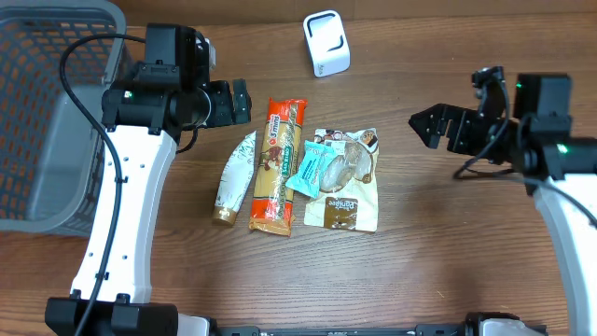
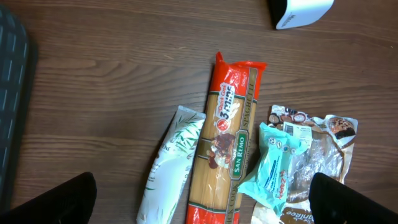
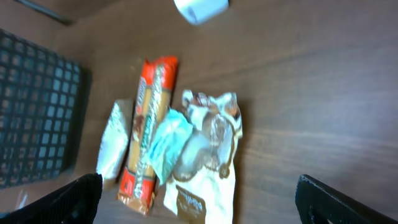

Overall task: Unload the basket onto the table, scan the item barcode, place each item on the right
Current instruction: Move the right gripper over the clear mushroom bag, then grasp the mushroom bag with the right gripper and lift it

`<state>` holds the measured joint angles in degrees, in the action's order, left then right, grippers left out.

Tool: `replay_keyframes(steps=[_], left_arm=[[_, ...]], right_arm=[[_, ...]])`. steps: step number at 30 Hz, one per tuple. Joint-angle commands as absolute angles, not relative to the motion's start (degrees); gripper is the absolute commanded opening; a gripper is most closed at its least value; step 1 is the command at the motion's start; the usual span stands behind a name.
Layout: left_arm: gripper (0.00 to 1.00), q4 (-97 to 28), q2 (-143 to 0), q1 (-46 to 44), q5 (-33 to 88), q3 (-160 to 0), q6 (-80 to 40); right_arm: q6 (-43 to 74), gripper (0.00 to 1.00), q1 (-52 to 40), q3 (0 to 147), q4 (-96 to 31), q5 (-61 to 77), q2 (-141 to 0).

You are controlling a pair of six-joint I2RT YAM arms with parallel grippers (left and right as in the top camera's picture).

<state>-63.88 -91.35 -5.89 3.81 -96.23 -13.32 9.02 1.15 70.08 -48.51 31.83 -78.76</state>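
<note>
The mushroom bag [image 1: 346, 184] needs to be grabbed around its clear middle by my right gripper next, so the white far-end label [image 1: 331, 144] stays uncovered for scanning the barcode.
Four items lie side by side mid-table: a white-and-green pouch [image 1: 234, 177], a red spaghetti packet [image 1: 278, 166], a teal snack packet [image 1: 309, 167] and a white-and-brown mushroom bag [image 1: 346, 184]. The teal packet rests on the mushroom bag. A white scanner [image 1: 326, 43] stands at the back. My left gripper [image 1: 242, 100] hovers open just left of the spaghetti's far end, holding nothing. In the left wrist view the spaghetti packet [image 2: 227, 143] and the pouch [image 2: 172, 165] lie below the open left gripper [image 2: 202, 205]. My right gripper [image 1: 427, 127] is open, right of the items. A barcode shows in the left wrist view.
A grey mesh basket [image 1: 45, 112] fills the far left of the table. Bare wood shows between the mushroom bag and the right arm, and along the front edge. The right wrist view is blurred but shows the items, with the mushroom bag [image 3: 208, 155] and the basket [image 3: 34, 112].
</note>
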Motion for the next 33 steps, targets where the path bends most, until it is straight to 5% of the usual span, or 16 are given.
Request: replay_keyframes(steps=[1, 21, 29, 33], left_arm=[[1.00, -63.9, -90.6, -6.0, 3.6, -97.3, -12.4], [1.00, -63.9, -90.6, -6.0, 3.6, -97.3, -12.4], [1.00, -63.9, -90.6, -6.0, 3.6, -97.3, -12.4], [1.00, -63.9, -90.6, -6.0, 3.6, -97.3, -12.4]], right_arm=[[8.6, 1.00, 1.5, 71.2, -48.3, 34.6, -81.8], [-0.2, 0.95, -7.6, 70.8, -50.3, 40.2, -108.3], [10.8, 0.95, -14.0, 70.8, -40.3, 40.7, -115.7], [17.0, 0.86, -17.6, 70.8, -35.8, 41.3, -121.3]])
